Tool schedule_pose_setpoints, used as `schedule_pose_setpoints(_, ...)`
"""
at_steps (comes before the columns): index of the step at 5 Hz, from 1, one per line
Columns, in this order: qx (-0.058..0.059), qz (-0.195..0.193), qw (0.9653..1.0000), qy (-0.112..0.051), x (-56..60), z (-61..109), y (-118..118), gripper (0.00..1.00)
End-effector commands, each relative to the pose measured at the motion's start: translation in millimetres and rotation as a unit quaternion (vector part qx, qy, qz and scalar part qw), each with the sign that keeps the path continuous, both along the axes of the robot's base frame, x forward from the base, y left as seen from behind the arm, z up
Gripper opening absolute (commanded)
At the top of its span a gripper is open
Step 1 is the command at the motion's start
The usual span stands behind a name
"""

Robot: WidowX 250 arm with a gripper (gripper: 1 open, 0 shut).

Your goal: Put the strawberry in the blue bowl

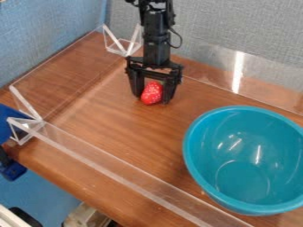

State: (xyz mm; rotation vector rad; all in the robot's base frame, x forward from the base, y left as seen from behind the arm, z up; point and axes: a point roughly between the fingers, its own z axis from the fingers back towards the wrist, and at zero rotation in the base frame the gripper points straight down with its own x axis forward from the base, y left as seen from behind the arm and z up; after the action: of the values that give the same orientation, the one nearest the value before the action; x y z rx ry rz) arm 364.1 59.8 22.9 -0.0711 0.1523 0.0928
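Note:
My gripper is going to grab the small red berry by its rounded sides next, to put the strawberry (151, 94) in the blue bowl.
A small red strawberry (151, 94) lies on the wooden table (106, 120) toward the back. My gripper (153, 91) hangs straight down over it, open, with one black finger on each side of the berry and the tips near the table. The fingers stand apart from the berry's sides as far as I can see. The large teal-blue bowl (247, 160) sits at the front right, empty, well away from the gripper.
Low clear acrylic walls (95, 160) ring the table along the front-left and back edges. A clear acrylic wall with a bright glare on it runs along the back right. A blue object (10, 165) sticks out at the left edge.

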Motion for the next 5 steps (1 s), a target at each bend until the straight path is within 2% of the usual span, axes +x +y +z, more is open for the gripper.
schedule_pose_setpoints(1,-0.001,0.004,1.0000,-0.006,2.0,3.4,6.9,1.00)
schedule_pose_setpoints(2,0.000,0.003,1.0000,-0.006,2.1,3.1,7.1,0.00)
schedule_pose_setpoints(5,0.005,-0.018,0.9995,-0.025,-7.5,28.3,3.1,0.00)
